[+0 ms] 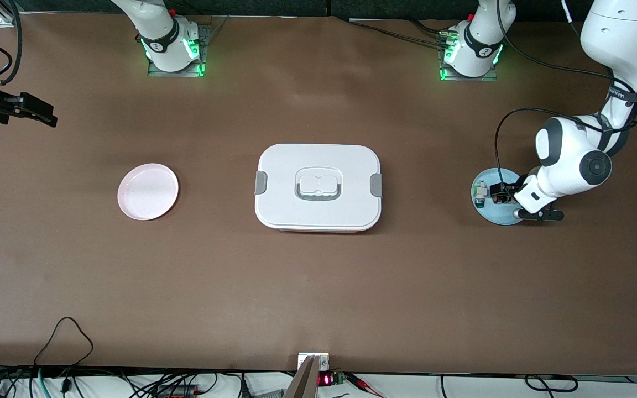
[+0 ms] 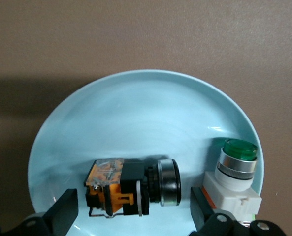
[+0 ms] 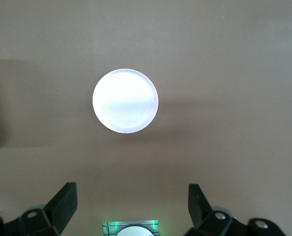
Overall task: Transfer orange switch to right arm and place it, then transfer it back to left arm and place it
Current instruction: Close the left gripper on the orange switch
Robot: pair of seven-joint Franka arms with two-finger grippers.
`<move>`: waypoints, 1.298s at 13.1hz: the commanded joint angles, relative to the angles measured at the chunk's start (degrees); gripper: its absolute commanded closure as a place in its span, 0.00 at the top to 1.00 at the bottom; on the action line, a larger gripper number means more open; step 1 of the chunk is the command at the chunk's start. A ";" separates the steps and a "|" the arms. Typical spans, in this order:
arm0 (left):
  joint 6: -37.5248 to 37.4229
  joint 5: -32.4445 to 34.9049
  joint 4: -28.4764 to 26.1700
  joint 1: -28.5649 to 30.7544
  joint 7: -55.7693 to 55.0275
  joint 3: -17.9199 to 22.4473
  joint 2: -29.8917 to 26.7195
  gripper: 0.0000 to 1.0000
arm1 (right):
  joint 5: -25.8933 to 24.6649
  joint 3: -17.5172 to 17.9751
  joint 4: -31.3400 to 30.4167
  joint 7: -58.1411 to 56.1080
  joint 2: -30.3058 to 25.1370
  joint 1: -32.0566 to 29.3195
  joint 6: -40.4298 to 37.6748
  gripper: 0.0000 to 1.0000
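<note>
My left gripper is ready to close on the orange switch (image 2: 131, 187): its fingers are on either side of the switch over the blue plate (image 2: 141, 113) in the left wrist view.
The orange switch (image 2: 131, 189) lies on its side on a light blue plate (image 2: 136, 118) toward the left arm's end of the table. My left gripper (image 2: 134, 209) is open, low over the plate, with one finger on each side of the switch and not touching it. In the front view the switch (image 1: 500, 193) is partly hidden under the left hand. The white box (image 1: 318, 160) stands closed in the middle of the table. My right gripper (image 1: 36, 113) is open and empty, held high over the right arm's end of the table; it also shows in the right wrist view (image 3: 133, 206).
A small white part with a green cap (image 2: 234, 172) lies on the blue plate (image 1: 495, 214) beside the switch, close to one left finger. An empty pink plate (image 1: 148, 191) sits toward the right arm's end, also seen in the right wrist view (image 3: 125, 100).
</note>
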 commanded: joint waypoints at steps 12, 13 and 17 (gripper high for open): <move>-1.29 -1.00 0.27 0.30 3.48 -1.13 -2.43 0.40 | 0.12 -0.03 0.07 0.32 -0.30 0.04 -0.37 1.00; -2.69 -1.00 0.70 0.30 3.66 -1.13 -3.22 0.40 | 0.21 -0.12 0.07 0.32 -0.30 0.04 -0.37 1.00; -14.18 -1.09 3.69 0.21 2.09 -3.23 -7.78 0.40 | 0.30 -0.12 0.15 0.32 -0.30 0.04 -0.19 1.00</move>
